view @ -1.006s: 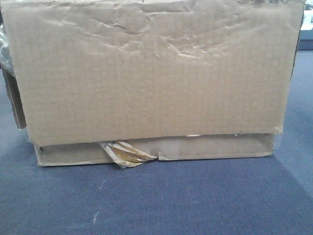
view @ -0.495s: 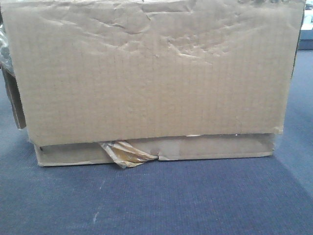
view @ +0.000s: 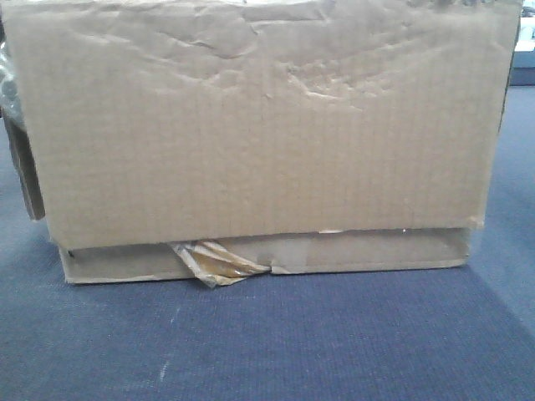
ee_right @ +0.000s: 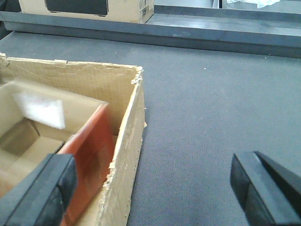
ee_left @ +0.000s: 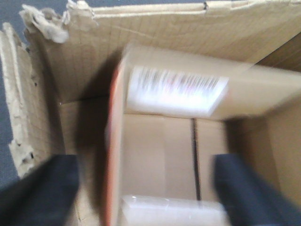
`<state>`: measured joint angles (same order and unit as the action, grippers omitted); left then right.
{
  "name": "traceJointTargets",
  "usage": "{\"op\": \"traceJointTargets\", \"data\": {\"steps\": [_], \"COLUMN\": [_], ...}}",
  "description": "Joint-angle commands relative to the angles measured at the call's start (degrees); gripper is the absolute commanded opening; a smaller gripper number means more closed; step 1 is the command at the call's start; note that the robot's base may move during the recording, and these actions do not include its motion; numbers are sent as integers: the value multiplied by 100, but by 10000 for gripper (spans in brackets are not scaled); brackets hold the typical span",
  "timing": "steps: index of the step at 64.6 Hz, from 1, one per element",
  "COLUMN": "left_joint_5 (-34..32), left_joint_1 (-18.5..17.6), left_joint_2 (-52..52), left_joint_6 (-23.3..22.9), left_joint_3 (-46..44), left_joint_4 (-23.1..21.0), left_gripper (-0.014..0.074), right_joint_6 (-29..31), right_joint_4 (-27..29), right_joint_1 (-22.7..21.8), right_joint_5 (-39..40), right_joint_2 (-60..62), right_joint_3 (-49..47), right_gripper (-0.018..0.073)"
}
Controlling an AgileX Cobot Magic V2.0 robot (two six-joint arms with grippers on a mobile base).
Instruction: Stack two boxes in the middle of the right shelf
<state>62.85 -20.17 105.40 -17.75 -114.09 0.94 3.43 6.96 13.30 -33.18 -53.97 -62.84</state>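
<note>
Next, the left gripper takes hold of the carton by its plain brown outer side to stack the boxes on the right shelf.
A tall, wide, creased cardboard box [view: 259, 125] [view: 368, 252] with a yellowish tape scrap [view: 216, 262], its outer flap folded down over its lower wall, stands on a blue-grey tabletop. From above, the tall box [ee_left: 155, 33] is open-topped with torn edges. Inside it sits a smaller carton [ee_left: 160, 150] with an orange side and a white barcode label [ee_left: 176, 89]. My left gripper [ee_left: 146, 193] is open above that carton, one finger either side, in a blurred view. My right gripper [ee_right: 150, 188] is open astride the tall box's torn right wall [ee_right: 127, 155]. The right shelf middle is out of view.
Blue-grey tabletop [ee_right: 202, 117] stretches to the right of the box. A low dark ledge [ee_right: 188, 26] runs along the far side, with a printed carton [ee_right: 89, 9] on it. A dark object [view: 25, 180] shows behind the boxes' left edge.
</note>
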Motion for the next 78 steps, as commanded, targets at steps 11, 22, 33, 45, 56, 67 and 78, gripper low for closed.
{"op": "traceJointTargets", "data": {"steps": [11, 22, 33, 45, 56, 67, 78], "left_joint_5": [-75, 315, 711, 711, 711, 711, 711], "left_joint_1": [-55, -55, -15, 515, 894, 714, 553], "left_joint_2": [-185, -527, -798, -872, -897, -907, -907], "left_joint_6": [-44, 197, 280, 727, 905, 905, 905], "left_joint_3": [-265, -662, -796, -587, -106, 586, 1174], "left_joint_4": [-63, 177, 1277, 798, 93, -13, -13], "left_gripper": [601, 601, 601, 601, 601, 601, 601], "right_joint_6": [2, 2, 2, 37, 363, 505, 724], "right_joint_4": [-19, -19, -19, -19, -19, -7, 443], "right_joint_1": [2, 2, 2, 2, 2, 2, 17], "right_joint_5": [120, 101, -12, -511, -1496, -2184, -2364], "right_joint_2": [-14, -14, -177, -807, -1591, -2290, -2767], "right_joint_3": [-36, -59, -231, -963, -1822, -2287, -2284], "right_gripper": [568, 568, 568, 568, 568, 568, 568]}}
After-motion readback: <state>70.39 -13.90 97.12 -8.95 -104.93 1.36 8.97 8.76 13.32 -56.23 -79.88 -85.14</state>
